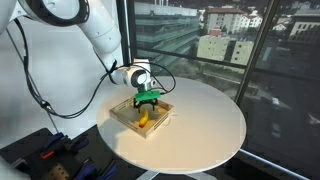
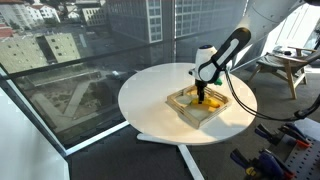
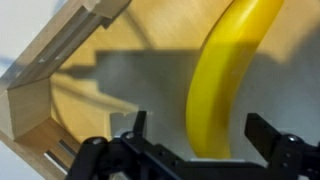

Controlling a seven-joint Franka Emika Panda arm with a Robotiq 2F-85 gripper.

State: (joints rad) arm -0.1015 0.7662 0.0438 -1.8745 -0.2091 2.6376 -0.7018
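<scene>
I would leave the yellow banana in the tray if I lifted my gripper now, because its black fingers are open with gaps beside the banana.
A yellow banana lies in a shallow wooden tray on a round white table. In the wrist view my gripper is open, its two black fingers standing on either side of the banana's lower end without pressing on it. In both exterior views the gripper reaches down into the tray, just above the banana. In the first exterior view the banana's near end is in plain sight, clear of the gripper body.
The tray's raised wooden walls stand close on one side of the gripper. The table sits beside tall windows. Cables and tools lie on a low surface beside the table. A wooden chair stands further back.
</scene>
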